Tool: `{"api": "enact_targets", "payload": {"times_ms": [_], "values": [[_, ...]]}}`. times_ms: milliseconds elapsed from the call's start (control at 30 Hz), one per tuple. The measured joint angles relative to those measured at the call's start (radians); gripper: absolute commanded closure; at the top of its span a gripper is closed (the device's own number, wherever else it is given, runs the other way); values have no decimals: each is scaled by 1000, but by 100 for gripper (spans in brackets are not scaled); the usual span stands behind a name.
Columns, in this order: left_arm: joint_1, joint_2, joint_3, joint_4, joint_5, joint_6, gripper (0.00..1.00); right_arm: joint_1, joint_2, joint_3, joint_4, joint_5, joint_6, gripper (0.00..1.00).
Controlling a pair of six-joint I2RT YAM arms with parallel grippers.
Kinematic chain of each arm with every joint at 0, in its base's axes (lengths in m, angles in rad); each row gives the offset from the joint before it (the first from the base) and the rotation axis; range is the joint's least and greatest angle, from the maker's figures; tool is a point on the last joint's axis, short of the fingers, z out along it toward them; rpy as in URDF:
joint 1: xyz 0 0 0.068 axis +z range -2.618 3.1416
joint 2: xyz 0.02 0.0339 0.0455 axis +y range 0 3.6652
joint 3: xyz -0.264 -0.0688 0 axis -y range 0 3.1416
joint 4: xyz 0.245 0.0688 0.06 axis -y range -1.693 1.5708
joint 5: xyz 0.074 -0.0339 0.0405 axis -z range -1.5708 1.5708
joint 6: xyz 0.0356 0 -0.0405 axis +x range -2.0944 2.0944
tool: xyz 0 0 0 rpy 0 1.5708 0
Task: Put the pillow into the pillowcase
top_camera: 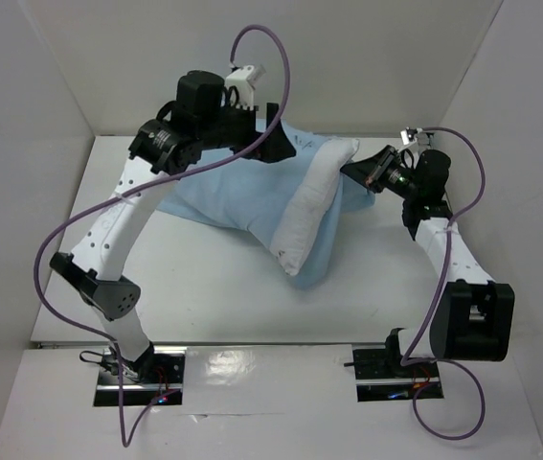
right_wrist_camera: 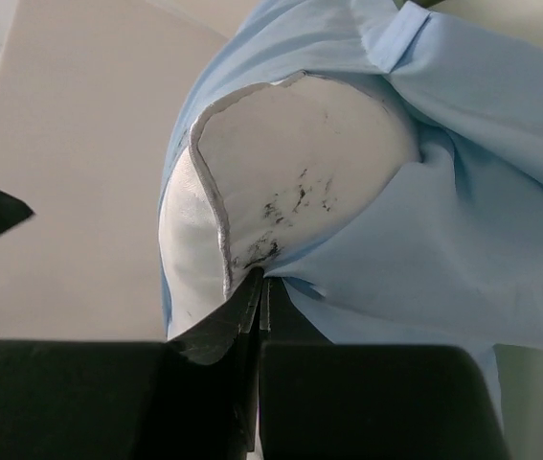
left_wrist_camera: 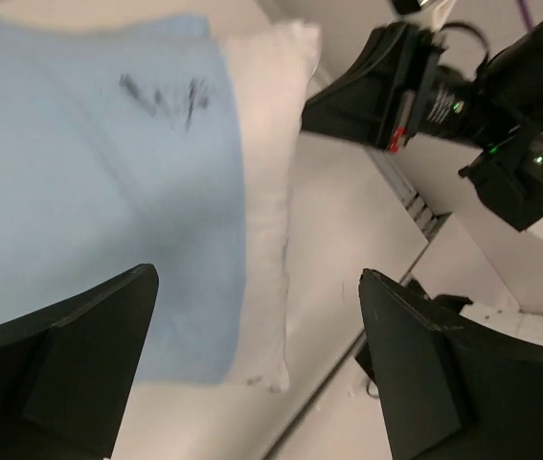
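Next, the left gripper will grab the white pillow right at the pillowcase's opening edge (top_camera: 304, 174), which holds the pillow steady while the right gripper works on the blue fabric (top_camera: 218, 196) beside it.
The light blue pillowcase (top_camera: 218, 196) lies across the back of the table. The white pillow (top_camera: 314, 206) sticks out along its right side, blue fabric on both sides of it. My left gripper (top_camera: 279, 146) hovers over the pillowcase's far edge, open and holding nothing. In the left wrist view the gripper (left_wrist_camera: 257, 316) hangs above the pillowcase (left_wrist_camera: 89, 163) and a strip of pillow (left_wrist_camera: 266, 144). My right gripper (top_camera: 355, 172) is at the pillow's far end. In the right wrist view it (right_wrist_camera: 260, 285) is shut where the pillowcase's (right_wrist_camera: 443, 240) edge meets the pillow's (right_wrist_camera: 300, 144) seam.
White walls close in the table at the back and on both sides. The right arm's wrist and camera (left_wrist_camera: 463, 96) show close to the left gripper. A purple cable (top_camera: 276, 67) loops over the left arm. The table's front edge (top_camera: 271, 345) runs by the arm bases.
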Motion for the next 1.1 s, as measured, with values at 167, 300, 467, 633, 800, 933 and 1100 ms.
{"api": "enact_targets", "payload": {"times_ms": [167, 300, 467, 633, 800, 933, 1100], "values": [[-103, 93, 85, 95, -99, 47, 0, -2, -11, 0, -29, 0, -25, 100], [-180, 180, 89, 148, -208, 103, 0, -2, -21, 0, -32, -5, -30, 100], [-238, 290, 104, 212, -350, 190, 0, -2, -25, -1, -32, -20, -32, 100], [-255, 378, 135, 278, -461, 254, 33, -2, -33, -4, -59, -24, -42, 100], [-250, 406, 107, 322, -510, 264, 100, -8, -55, -6, -132, 4, -68, 100], [-228, 385, 21, 370, -458, 240, 100, -17, -93, -32, -174, 66, -71, 100], [-172, 336, -83, 377, -315, 231, 100, -23, -98, -33, -197, 128, -50, 100]]}}
